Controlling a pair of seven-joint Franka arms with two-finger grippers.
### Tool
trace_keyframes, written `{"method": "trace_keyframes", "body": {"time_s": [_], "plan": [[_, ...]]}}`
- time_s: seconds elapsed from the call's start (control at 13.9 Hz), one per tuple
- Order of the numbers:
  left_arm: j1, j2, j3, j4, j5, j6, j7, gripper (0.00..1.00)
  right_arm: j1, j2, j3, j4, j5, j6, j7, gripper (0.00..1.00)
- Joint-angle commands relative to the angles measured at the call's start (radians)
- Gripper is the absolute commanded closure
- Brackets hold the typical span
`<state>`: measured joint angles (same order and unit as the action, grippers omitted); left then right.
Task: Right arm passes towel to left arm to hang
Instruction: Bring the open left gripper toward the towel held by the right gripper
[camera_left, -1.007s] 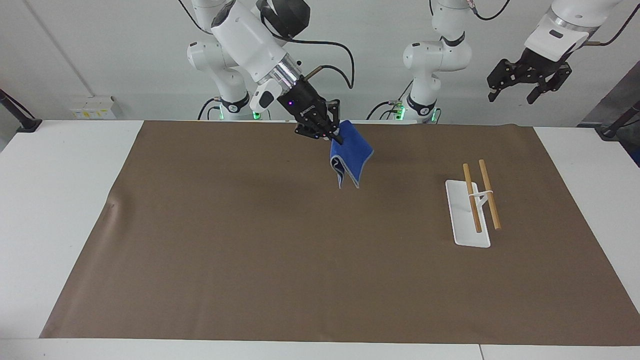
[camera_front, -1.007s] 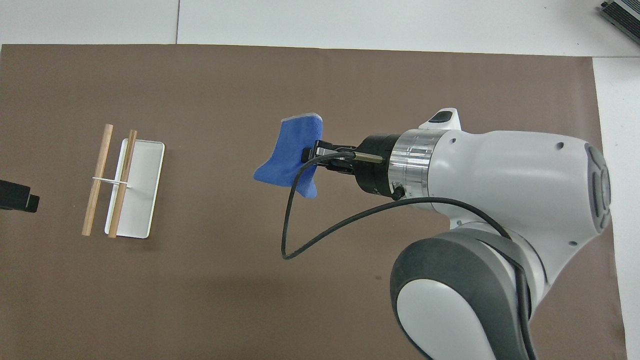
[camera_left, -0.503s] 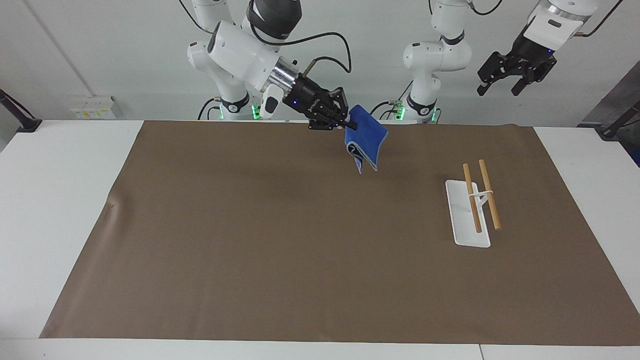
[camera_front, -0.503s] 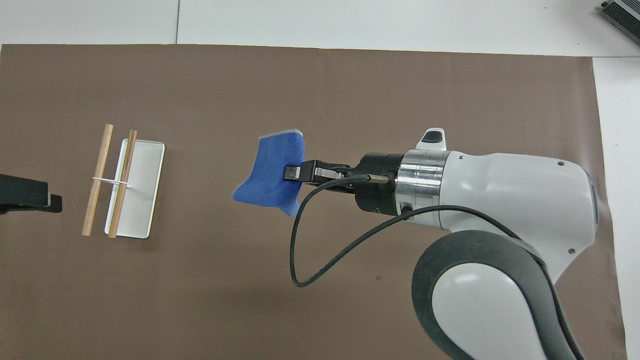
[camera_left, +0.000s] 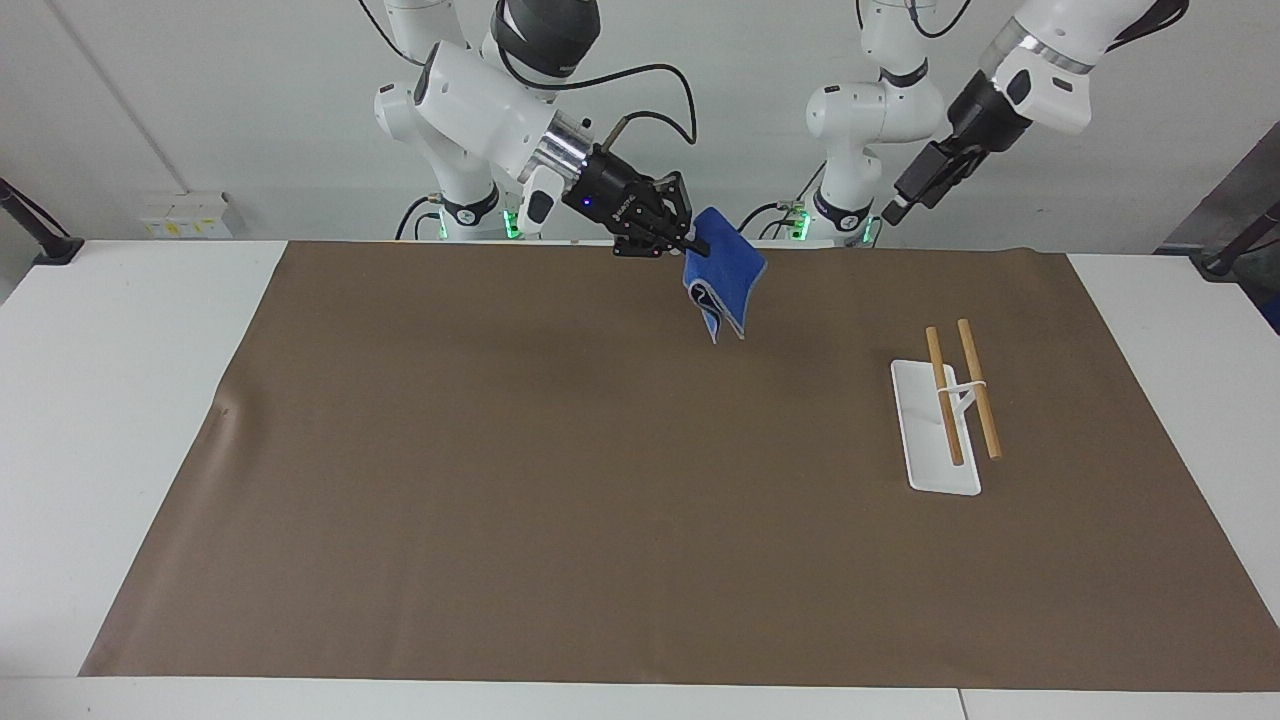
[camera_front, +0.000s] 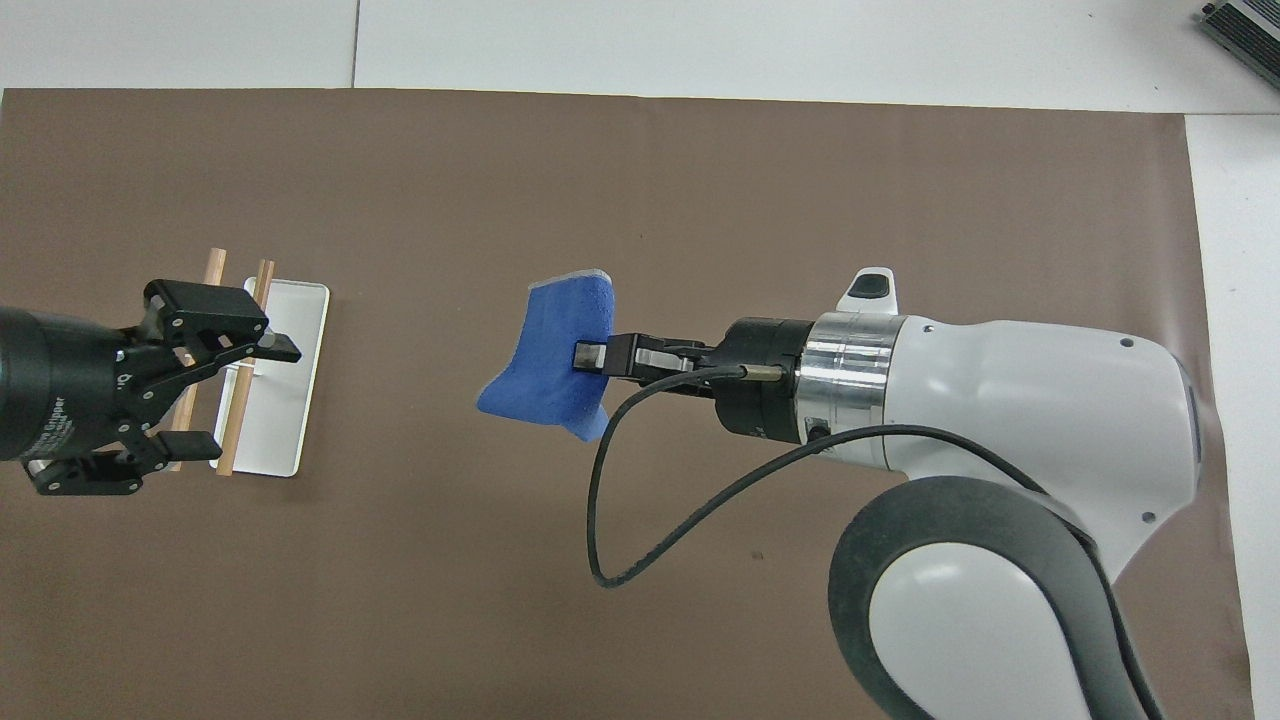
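My left gripper grabs the bright-blue towel by its upper edge (camera_front: 593, 324) next, to hang the towel on the rack (camera_front: 285, 400).
The bright-blue towel (camera_left: 727, 280) hangs folded from my right gripper (camera_left: 693, 243), which is shut on its upper edge and holds it in the air over the brown mat near the robots' edge. In the overhead view the towel (camera_front: 555, 360) droops from the right gripper (camera_front: 590, 354). My left gripper (camera_left: 893, 211) is up in the air toward the left arm's end, apart from the towel. In the overhead view the left gripper (camera_front: 238, 398) is open, points toward the towel and covers part of the rack (camera_front: 285, 400).
The rack (camera_left: 940, 440) is a white base plate with two wooden rods on a white stand. It sits on the brown mat (camera_left: 500, 470), which covers most of the white table (camera_left: 100, 400). A black cable (camera_front: 640, 520) loops from the right wrist.
The left arm has swung in toward the middle and turned its gripper toward the towel, coming over the rack in the overhead view. The right gripper and towel have barely moved.
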<state>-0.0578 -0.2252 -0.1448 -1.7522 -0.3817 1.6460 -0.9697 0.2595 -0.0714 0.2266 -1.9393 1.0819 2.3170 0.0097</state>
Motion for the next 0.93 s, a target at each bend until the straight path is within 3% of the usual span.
{"method": "trace_keyframes", "body": {"time_s": [0.0,0.43,0.86], "plan": [[-0.061,-0.054,-0.025,-0.098,-0.033,0.128,-0.246,0.00,-0.005,-0.022,0.002,-0.029,0.023,0.010,-0.036,1.00],[-0.229,-0.129,-0.030,-0.263,-0.040,0.380,-0.654,0.00,-0.005,-0.022,0.002,-0.026,0.021,0.010,-0.042,1.00],[-0.289,-0.143,-0.036,-0.380,-0.063,0.604,-0.793,0.00,-0.005,-0.022,0.002,-0.026,0.021,0.010,-0.042,1.00]]}}
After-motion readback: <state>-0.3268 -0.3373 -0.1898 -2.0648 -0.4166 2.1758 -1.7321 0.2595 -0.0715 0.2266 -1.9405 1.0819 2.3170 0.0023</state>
